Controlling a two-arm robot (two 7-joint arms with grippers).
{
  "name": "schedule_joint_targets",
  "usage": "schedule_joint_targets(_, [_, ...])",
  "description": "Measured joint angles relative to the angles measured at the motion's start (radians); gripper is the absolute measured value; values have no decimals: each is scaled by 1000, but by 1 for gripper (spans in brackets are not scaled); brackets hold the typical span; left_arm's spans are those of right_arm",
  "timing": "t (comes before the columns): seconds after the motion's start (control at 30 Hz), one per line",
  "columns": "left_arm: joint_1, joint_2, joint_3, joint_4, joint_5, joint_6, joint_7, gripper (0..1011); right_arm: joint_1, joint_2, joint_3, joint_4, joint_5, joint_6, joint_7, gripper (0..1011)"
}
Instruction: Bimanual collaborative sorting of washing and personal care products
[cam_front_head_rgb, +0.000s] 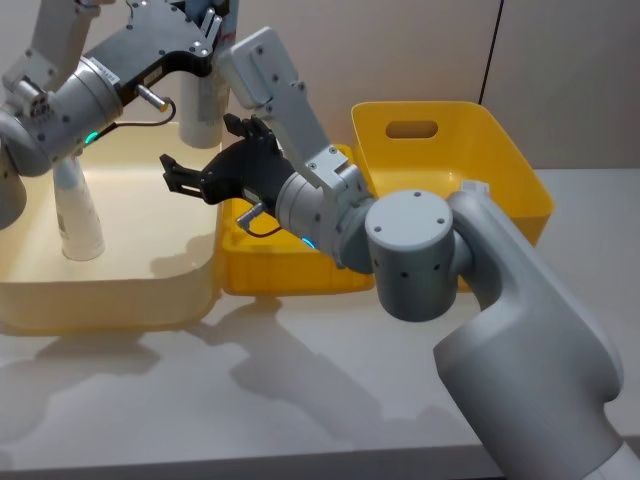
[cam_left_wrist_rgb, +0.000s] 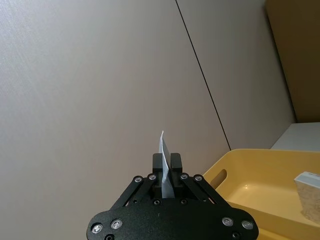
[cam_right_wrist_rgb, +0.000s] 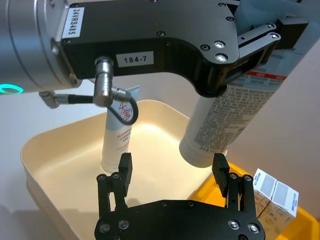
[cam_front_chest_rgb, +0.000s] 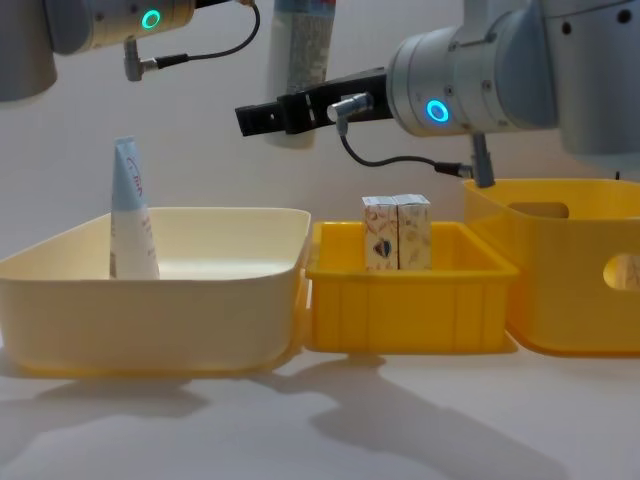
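The right gripper grabs the tube by its bare white lower body (cam_front_head_rgb: 203, 108) (cam_front_chest_rgb: 298, 82) next, since the left gripper covers the crimped end.
A pale squeeze tube (cam_front_head_rgb: 201, 112) hangs cap-down above the cream bin (cam_front_head_rgb: 110, 300), its flat crimped end (cam_left_wrist_rgb: 163, 142) pinched in my left gripper (cam_front_head_rgb: 207, 28), which is shut on it. My right gripper (cam_front_head_rgb: 186, 180) is open just below and beside the tube's lower end (cam_right_wrist_rgb: 210, 140), with its fingers (cam_right_wrist_rgb: 125, 172) spread and nothing held. Another tube (cam_front_chest_rgb: 130, 215) stands upright inside the cream bin. Two small printed boxes (cam_front_chest_rgb: 397, 232) stand side by side in the small yellow bin (cam_front_chest_rgb: 400, 300).
A large yellow bin (cam_front_head_rgb: 510, 170) with handle holes stands to the right of the small one; a box (cam_left_wrist_rgb: 310, 195) lies inside it. All three bins sit in a row on the pale table (cam_front_head_rgb: 250, 400). A wall rises close behind.
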Motion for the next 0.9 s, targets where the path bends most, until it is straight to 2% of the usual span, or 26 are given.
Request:
schedule_joint_targets(0.47, [-9, -1, -4, 20, 13, -5, 11, 93, -20, 10, 16, -23, -16, -4, -8, 1001])
schedule_joint_targets(0.67, [-2, 0, -7, 20, 14, -4, 14, 93, -23, -9, 38, -11, -17, -21, -35, 1001])
schedule_joint_targets(0.9, [5, 0, -9, 17, 10, -3, 14, 93, -23, -50, 72, 21, -10, -59, -75, 1001])
